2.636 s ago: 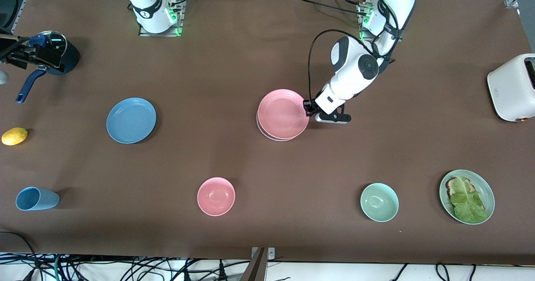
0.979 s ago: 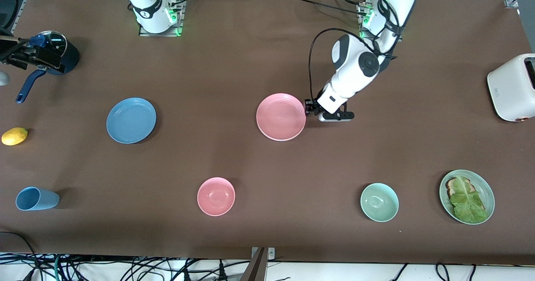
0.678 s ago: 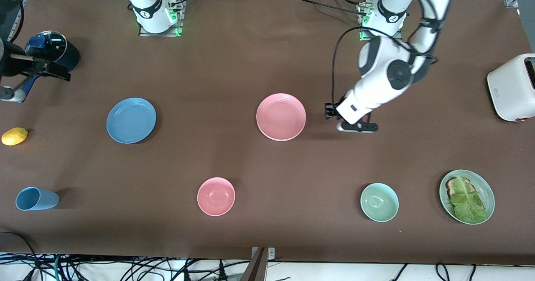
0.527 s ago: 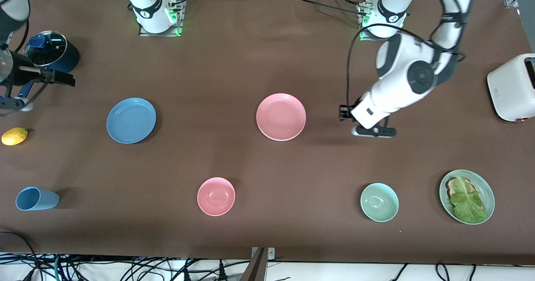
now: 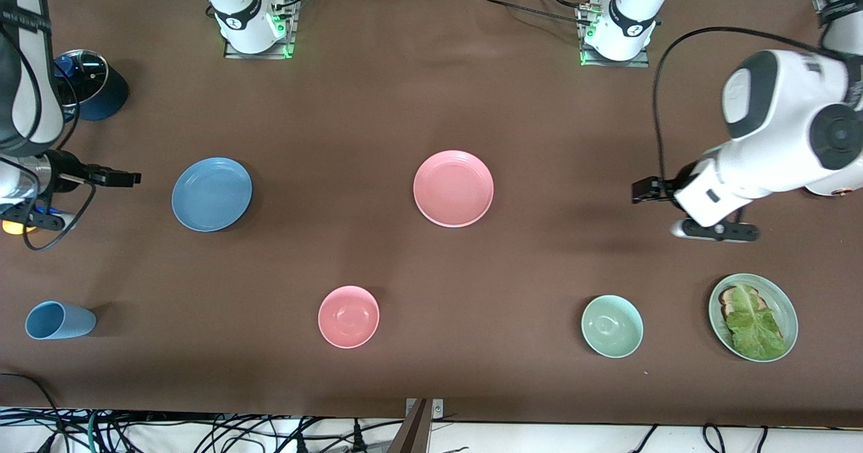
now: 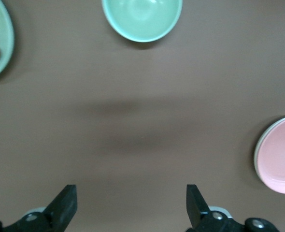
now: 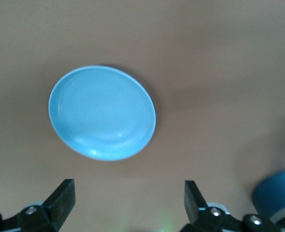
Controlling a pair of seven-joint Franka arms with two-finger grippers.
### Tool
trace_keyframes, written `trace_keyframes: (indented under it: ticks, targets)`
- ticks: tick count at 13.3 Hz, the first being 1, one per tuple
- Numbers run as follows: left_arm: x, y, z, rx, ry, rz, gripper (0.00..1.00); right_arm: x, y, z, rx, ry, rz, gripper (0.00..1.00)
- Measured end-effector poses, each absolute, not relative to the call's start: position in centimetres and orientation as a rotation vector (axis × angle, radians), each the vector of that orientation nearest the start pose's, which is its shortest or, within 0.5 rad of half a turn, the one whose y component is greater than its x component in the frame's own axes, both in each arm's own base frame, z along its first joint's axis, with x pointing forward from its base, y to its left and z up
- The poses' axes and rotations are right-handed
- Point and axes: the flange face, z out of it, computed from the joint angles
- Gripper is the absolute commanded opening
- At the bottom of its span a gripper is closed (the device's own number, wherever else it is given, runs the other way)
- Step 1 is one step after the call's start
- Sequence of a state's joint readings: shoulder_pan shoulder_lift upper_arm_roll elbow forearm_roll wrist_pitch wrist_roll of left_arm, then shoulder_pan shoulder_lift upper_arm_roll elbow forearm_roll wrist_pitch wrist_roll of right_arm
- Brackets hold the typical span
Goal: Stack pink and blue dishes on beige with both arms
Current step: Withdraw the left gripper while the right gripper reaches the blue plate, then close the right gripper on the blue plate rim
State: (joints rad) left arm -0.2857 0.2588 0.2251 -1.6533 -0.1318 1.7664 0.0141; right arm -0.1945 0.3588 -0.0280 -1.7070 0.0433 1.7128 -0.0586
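Note:
The right gripper next needs to grab the blue plate by its thin raised rim, because the plate's round side spreads wider than the open fingers.
The pink plate lies mid-table on the beige plate, of which only a pale rim shows under it. The blue plate lies alone toward the right arm's end and shows left of the middle in the right wrist view. My left gripper is open and empty over bare table, apart from the pink plate, toward the left arm's end. My right gripper is open and empty, up beside the blue plate at the right arm's end. Both wrist views show each gripper's own fingers spread wide.
A pink bowl, a green bowl and a green plate with lettuce sit near the front edge. A blue cup lies near the front corner. A dark lidded pot stands at the right arm's end.
The left gripper opened, let the pink plate down on the beige one and drew away toward its end of the table. The right arm swung from the pot toward the blue plate.

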Motion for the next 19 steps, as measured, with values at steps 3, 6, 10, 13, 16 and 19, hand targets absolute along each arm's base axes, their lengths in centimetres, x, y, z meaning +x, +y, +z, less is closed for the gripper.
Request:
trace_keyframes:
  ticks: [3,6,10,13,16,19]
  targets:
    - [62.4,-2.3,48.6,-3.197,-0.001,0.219,1.0,58.4,-14.0,30.1,-2.969,0.155,0.44,1.0]
    - [62.3,1.8,52.7,-3.203,-0.064,0.174,1.0,56.0,-14.8,25.7,-2.926,0.041,0.354,1.0]
    - [61.0,4.0,57.6,-3.188,-0.093,0.054,1.0,53.3,-16.2,21.7,-2.922,0.009,0.282,0.95]
    - [59.5,3.3,59.2,-3.192,-0.074,0.095,1.0,52.2,-17.3,18.6,-2.844,-0.009,0.254,0.71]
    - [57.9,1.8,59.8,-3.193,-0.033,0.212,1.0,51.7,-18.3,17.1,-2.828,-0.001,0.251,0.35]
    - [57.3,1.8,59.9,-3.19,-0.031,0.265,1.0,51.8,-18.6,17.2,-2.828,0.004,0.246,0.0]
